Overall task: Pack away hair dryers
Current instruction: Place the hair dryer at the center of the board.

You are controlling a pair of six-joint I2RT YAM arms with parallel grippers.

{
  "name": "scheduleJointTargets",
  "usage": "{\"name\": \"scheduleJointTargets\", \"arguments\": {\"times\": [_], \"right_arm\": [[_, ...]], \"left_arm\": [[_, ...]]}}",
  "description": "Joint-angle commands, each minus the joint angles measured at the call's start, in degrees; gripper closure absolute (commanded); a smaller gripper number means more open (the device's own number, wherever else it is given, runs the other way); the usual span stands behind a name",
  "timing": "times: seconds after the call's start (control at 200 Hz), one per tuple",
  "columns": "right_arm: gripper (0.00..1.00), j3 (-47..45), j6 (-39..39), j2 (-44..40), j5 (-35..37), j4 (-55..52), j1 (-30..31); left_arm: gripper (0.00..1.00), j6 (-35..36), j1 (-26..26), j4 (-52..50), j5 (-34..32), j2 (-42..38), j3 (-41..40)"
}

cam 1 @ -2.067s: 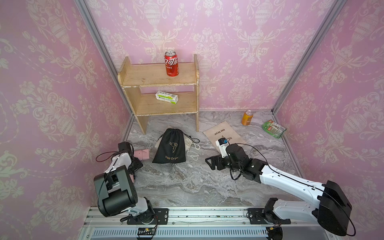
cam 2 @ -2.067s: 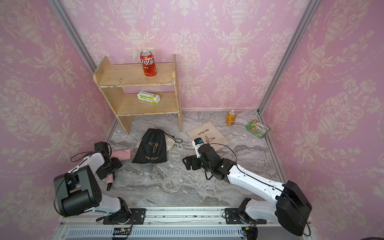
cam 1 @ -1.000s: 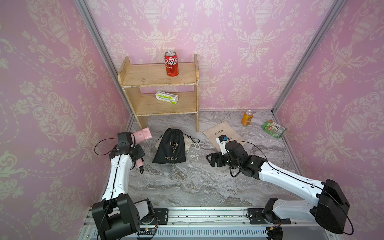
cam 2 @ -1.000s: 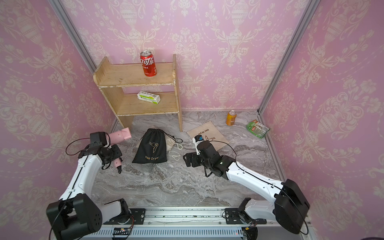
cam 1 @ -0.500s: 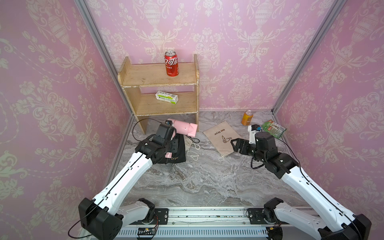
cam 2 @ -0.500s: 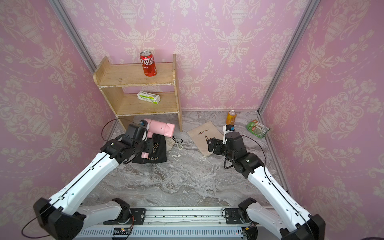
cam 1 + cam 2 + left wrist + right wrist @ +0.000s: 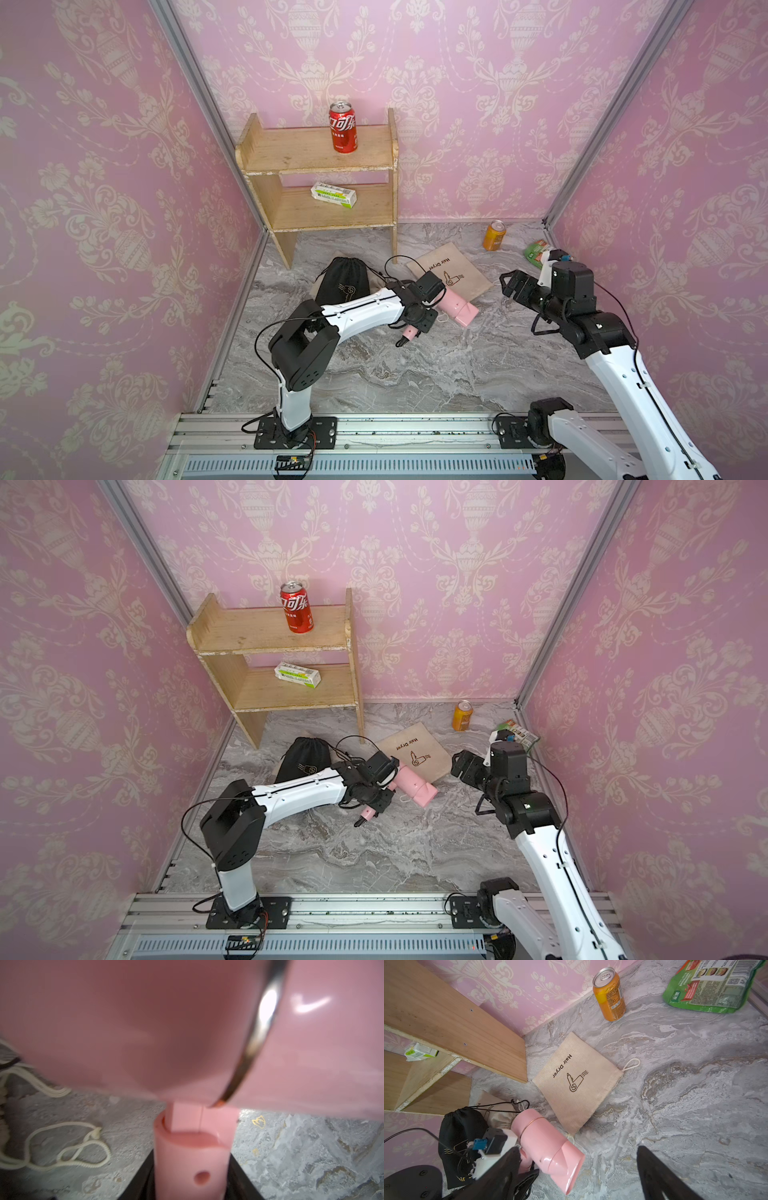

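The hair dryer is still short of its place, and its body (image 7: 145,1022) is raised toward the wrist. It would drop onto the marble surface if I opened my left gripper now, so I should lower the gripper about 4 cm and move it about 2 cm outward first, then let go.
A pale pink hair dryer (image 7: 456,311) (image 7: 412,786) sits low over the marble floor, just in front of a flat beige pouch (image 7: 451,276) (image 7: 577,1082) printed "Hair Dryer". My left gripper (image 7: 420,318) (image 7: 372,798) (image 7: 192,1178) is shut on its folding handle (image 7: 192,1157). The barrel (image 7: 145,1022) fills the left wrist view. My right gripper (image 7: 513,284) (image 7: 577,1150) hangs open to the right of the dryer, facing its nozzle (image 7: 566,1167) and apart from it. A black drawstring pouch (image 7: 343,282) (image 7: 460,1126) lies to the left.
A wooden shelf (image 7: 320,174) stands in the back left corner with a red can (image 7: 343,128) on top and a green-white box (image 7: 333,195) below. An orange can (image 7: 494,235) and a green packet (image 7: 714,982) lie at the back right. A second beige pouch (image 7: 500,1109) lies under the black one.
My left arm has carried the pink dryer from the left wall, past the black pouch, to the middle by the beige pouch. My right arm has drawn back to the right.
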Motion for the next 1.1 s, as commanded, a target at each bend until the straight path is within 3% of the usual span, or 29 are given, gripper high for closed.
{"name": "scheduleJointTargets", "arguments": {"times": [0.0, 0.535, 0.786, 1.096], "right_arm": [[0.10, -2.3, 0.8, -0.2, -2.7, -1.2, -0.3], [0.10, -4.8, 0.0, -1.1, -3.0, -1.4, -0.4], [0.09, -4.8, -0.8, -2.4, -2.6, -1.4, -0.4], [0.08, -4.4, -1.5, -2.2, -3.2, -0.7, -0.4]], "left_arm": [[0.58, 2.2, -1.4, 5.1, 4.6, 1.9, 4.8], [0.52, 4.8, -1.9, 2.1, 1.3, 14.5, 15.8], [0.33, 5.4, -1.6, -2.2, 3.8, 18.4, 21.1], [0.22, 7.9, 0.1, -5.0, 5.4, 14.3, 19.4]]}}
